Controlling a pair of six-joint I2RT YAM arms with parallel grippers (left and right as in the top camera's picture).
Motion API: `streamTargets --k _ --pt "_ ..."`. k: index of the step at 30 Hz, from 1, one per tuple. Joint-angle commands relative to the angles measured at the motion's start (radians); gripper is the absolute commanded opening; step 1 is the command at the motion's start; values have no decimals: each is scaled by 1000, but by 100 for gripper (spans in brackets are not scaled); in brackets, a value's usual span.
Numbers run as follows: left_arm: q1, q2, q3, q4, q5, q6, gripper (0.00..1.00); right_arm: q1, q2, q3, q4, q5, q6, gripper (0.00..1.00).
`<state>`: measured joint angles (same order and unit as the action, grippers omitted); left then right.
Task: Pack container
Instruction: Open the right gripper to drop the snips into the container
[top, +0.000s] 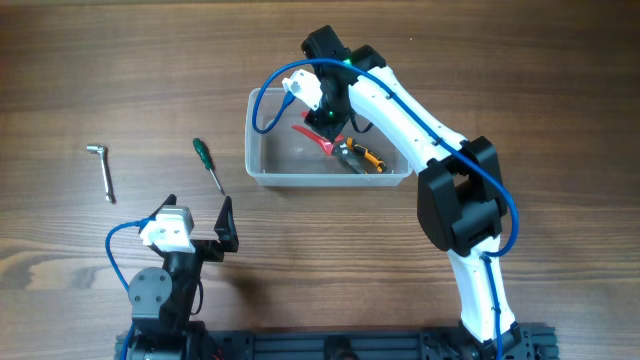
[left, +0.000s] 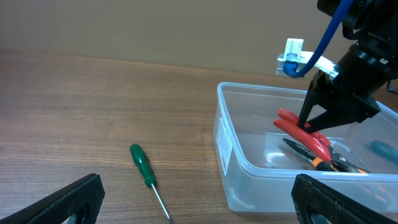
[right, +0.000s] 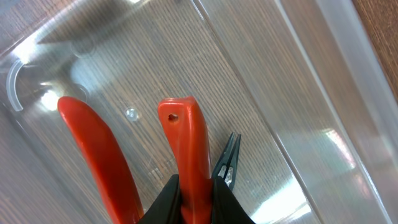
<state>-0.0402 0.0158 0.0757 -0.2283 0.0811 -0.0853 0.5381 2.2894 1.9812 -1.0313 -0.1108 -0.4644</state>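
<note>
I will release the pliers from my right gripper, because the red-handled pliers' handles are over the container's bottom, inside its sides, and the pliers would settle there.
The clear plastic container (top: 262, 172) stands in the middle of the table; it also shows in the left wrist view (left: 231, 158) and the right wrist view (right: 298, 93). My right gripper (top: 328, 128) is inside it, shut on one handle of the red-handled pliers (right: 186, 149), which also show in the overhead view (top: 312, 136) and the left wrist view (left: 298, 129). Orange-and-black pliers (top: 362, 157) lie in the container. A green-handled screwdriver (top: 207, 163) lies on the table left of it. My left gripper (top: 205, 235) is open and empty near the front.
A metal socket wrench (top: 102, 168) lies at the far left of the wooden table. A dark-handled screwdriver (left: 384, 151) shows through the container's wall at the right edge of the left wrist view.
</note>
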Motion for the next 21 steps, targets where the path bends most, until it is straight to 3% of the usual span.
streamTargets --k 1,6,12,15,16,21 --pt "-5 -2 -6 3 19 -5 100 -2 19 6 1 -2 23 15" --pt "-6 -2 -6 3 19 -5 100 -2 19 6 -9 -1 24 28" --pt "-6 -2 -6 3 19 -5 100 -3 17 34 -6 58 107 62" --pt "-6 -2 -6 3 19 -5 100 -3 14 138 -63 111 155 94" --pt "-6 -2 -6 3 19 -5 100 -7 10 198 -100 124 158 100" --pt "-6 -2 -6 3 19 -5 100 -74 -56 389 -261 203 179 100"
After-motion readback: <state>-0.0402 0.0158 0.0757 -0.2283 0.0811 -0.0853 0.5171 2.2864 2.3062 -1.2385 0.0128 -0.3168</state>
